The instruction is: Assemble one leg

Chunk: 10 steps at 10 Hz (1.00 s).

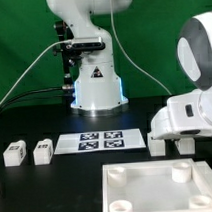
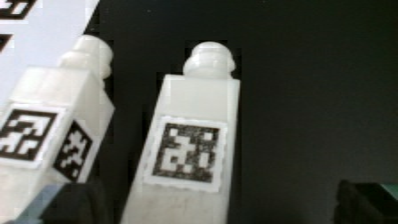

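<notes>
My gripper picks up the white leg by its tagged body (image 2: 185,152) next, to fit the leg's rounded peg tip into the white square panel.
Two white legs lie side by side in the wrist view, each with a black-and-white tag on its face and a rounded peg tip. One leg (image 2: 196,140) lies between my dark fingertips (image 2: 370,200), with a gap on either side. The other leg (image 2: 54,118) is just outside them. My gripper (image 2: 214,205) is open and holds nothing. In the exterior view the gripper (image 1: 173,141) hangs low over the table at the right, just behind the panel, and largely hides those two legs. Two more legs (image 1: 14,153) (image 1: 42,150) lie at the left.
The large white square panel (image 1: 148,192) with round corner sockets lies at the front right. The marker board (image 1: 101,141) lies flat in the middle of the black table; its corner shows in the wrist view (image 2: 15,10). The robot base (image 1: 96,79) stands behind.
</notes>
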Tool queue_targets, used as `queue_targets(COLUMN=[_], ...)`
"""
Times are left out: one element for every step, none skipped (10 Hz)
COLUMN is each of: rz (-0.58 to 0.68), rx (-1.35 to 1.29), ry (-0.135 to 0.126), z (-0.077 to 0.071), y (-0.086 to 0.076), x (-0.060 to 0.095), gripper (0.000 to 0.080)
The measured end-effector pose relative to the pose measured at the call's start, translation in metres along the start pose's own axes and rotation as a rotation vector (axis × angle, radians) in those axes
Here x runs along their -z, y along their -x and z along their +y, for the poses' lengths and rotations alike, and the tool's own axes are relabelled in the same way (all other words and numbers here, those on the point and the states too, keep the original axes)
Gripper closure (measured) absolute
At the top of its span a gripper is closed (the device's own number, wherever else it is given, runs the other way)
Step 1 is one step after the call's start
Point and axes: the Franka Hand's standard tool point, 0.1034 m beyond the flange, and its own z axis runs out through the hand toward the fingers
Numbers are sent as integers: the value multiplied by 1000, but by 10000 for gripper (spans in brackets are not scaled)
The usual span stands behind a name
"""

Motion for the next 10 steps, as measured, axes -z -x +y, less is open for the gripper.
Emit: queue_targets(rz=[-2,-3,-2,-3,-3,-3,-3,-3,-3,-3], rx=[0,-1,3,2,1,1,1,1,1,1], ry=[1,1,0,0,0,0,0,0,0,0], z=[0,0,1,3,3,3,3,3,3,3], y=[0,0,-1,-1,-1,-1,-1,-1,-1,-1], x=[-6,-10,-13,-16,-16,-16,-16,-16,-16,-16], gripper=[150,150,150,150,150,150,283,283,421,510])
